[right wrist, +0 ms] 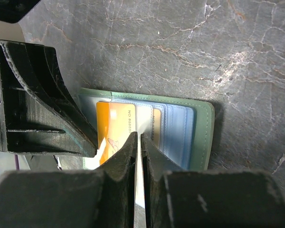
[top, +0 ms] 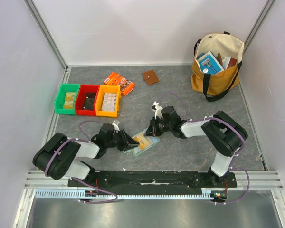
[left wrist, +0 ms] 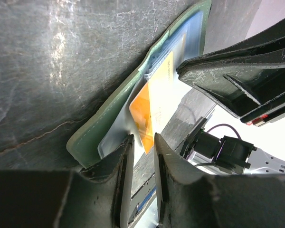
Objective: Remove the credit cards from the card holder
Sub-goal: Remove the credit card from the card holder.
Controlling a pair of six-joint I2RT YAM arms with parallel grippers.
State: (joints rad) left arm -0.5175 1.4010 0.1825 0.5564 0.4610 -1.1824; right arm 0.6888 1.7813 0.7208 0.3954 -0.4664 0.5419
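The orange card's corner [top: 138, 143] [left wrist: 146, 144] reaches past my left gripper's fingers into the gap between them. I need to close my left gripper now. Closing now would hold the card's corner.
The pale green card holder [top: 151, 142] lies open on the table between both arms; it also shows in the left wrist view [left wrist: 107, 116] and the right wrist view [right wrist: 204, 133]. An orange credit card [top: 141, 139] sticks partway out of its blue sleeve pockets [left wrist: 141, 116] [right wrist: 109, 124]. A second tan card [right wrist: 156, 124] sits deeper in a pocket. My left gripper [top: 129, 141] [left wrist: 141, 138] is narrowly open, and the orange card's corner reaches into the gap between its tips. My right gripper [top: 151, 129] [right wrist: 138, 137] is shut, its tips on the holder's pockets beside the orange card.
Green [top: 66, 99], red [top: 87, 99] and orange [top: 108, 100] bins stand at the back left. An orange printed packet [top: 119, 82] and a brown square wallet [top: 150, 77] lie behind them. A tan tote bag [top: 216, 64] with books stands at the back right.
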